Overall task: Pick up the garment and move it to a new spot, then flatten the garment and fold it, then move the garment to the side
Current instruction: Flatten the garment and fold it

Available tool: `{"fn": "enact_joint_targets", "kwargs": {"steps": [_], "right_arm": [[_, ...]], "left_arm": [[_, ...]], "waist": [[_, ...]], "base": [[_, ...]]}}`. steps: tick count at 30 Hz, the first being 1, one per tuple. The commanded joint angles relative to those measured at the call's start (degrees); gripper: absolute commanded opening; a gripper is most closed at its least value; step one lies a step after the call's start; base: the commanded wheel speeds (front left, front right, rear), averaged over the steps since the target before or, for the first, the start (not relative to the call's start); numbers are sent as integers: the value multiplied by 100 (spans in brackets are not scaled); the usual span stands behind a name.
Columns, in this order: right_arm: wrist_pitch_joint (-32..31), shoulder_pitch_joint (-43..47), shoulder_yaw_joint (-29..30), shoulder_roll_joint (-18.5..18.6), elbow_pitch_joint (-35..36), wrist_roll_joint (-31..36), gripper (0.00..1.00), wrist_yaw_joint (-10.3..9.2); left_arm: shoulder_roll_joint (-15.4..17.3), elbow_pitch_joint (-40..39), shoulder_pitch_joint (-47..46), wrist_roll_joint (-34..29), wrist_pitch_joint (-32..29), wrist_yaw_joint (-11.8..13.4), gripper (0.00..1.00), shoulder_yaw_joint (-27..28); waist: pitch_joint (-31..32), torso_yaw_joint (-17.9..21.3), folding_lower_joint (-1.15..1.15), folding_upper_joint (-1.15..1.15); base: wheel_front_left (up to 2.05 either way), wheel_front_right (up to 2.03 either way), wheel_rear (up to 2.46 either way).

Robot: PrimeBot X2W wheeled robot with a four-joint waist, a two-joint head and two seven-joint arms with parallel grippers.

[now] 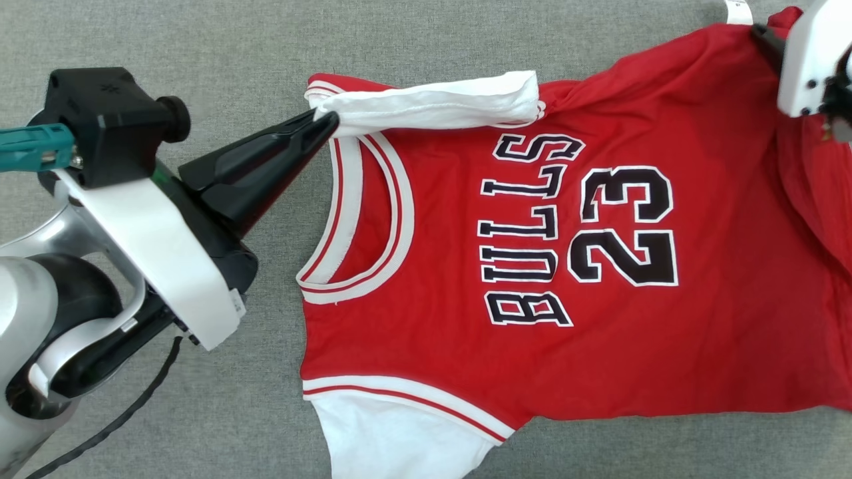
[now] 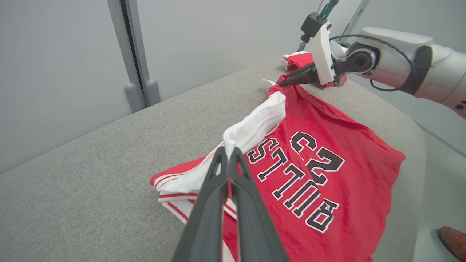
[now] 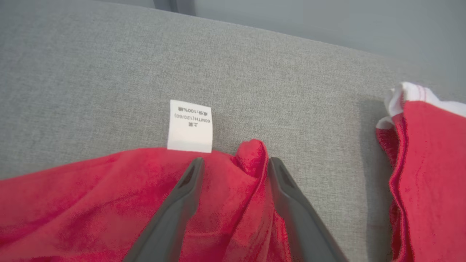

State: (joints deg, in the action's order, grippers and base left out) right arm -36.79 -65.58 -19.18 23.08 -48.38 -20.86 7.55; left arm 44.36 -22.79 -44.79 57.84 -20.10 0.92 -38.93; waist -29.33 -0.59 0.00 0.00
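The garment's printed front lies flat on the table. My right gripper should next pinch the garment (image 1: 599, 359) by the raised fold at its hem corner (image 1: 785, 18).
The garment (image 1: 599, 359) is a red jersey with white sleeves, printed BULLS 23, lying front up on the grey table (image 1: 200, 40). My left gripper (image 1: 326, 123) is shut on the end of the upper white sleeve (image 1: 432, 103), which is stretched along the jersey's top edge. In the left wrist view that gripper (image 2: 227, 151) pinches the sleeve (image 2: 255, 127) a little above the jersey (image 2: 364, 145). My right gripper (image 1: 762, 33) is at the hem corner, top right. In its own view it (image 3: 235, 162) stands open, with a raised fold of the red hem (image 3: 91, 189) between its fingers, beside the white care label (image 3: 190, 125).
Another red and white cloth (image 3: 429, 163) lies just past the hem, also seen as a small pile (image 2: 296, 60). The table's curved edge (image 2: 415, 145) drops off beyond the jersey. Grey posts (image 2: 134, 54) stand behind. A brown shoe tip (image 2: 453, 236) shows on the floor.
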Motion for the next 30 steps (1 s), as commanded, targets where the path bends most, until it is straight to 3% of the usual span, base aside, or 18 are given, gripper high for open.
{"fn": "enact_joint_targets", "kwargs": {"steps": [1,2,3,8,16,19,23,24,26,30], "right_arm": [[-101,146,-106,22,96,-148,50,-13],[-143,176,-171,44,165,-239,28,-13],[-107,192,-246,78,272,-315,0,-13],[704,171,-185,290,755,-622,0,-13],[2201,17,586,376,902,-998,0,-13],[2272,208,684,457,966,-1191,0,-13],[1746,734,150,606,1447,-1721,0,-11],[1583,873,-21,664,1662,-1916,2,-8],[1417,1114,-275,877,2020,-2134,100,-11],[1391,1370,-594,956,2338,-2183,100,-8]], "left_arm": [[58,-13,89,33,41,34,0,55],[80,-18,98,26,51,51,0,69],[98,-20,96,4,88,67,0,94],[124,77,53,-85,370,41,0,289],[41,901,-464,-320,1328,-168,0,940],[-26,1147,-486,-153,1602,-295,0,1129],[54,1139,-101,224,1436,-392,0,1056],[95,1077,19,296,1384,-408,0,1022],[172,920,285,397,1338,-398,0,955],[210,678,673,479,1377,-350,0,867]], "waist": [[1,8,0,0],[4,12,0,0],[8,14,0,0],[63,10,0,0],[227,81,0,0],[282,117,0,0],[336,137,0,0],[344,134,0,0],[352,104,0,0],[356,-18,0,0]], "base": [[0,0,0],[0,0,0],[0,0,0],[0,0,0],[0,0,0],[0,0,0],[0,0,0],[0,0,0],[0,0,0],[0,0,0]]}}
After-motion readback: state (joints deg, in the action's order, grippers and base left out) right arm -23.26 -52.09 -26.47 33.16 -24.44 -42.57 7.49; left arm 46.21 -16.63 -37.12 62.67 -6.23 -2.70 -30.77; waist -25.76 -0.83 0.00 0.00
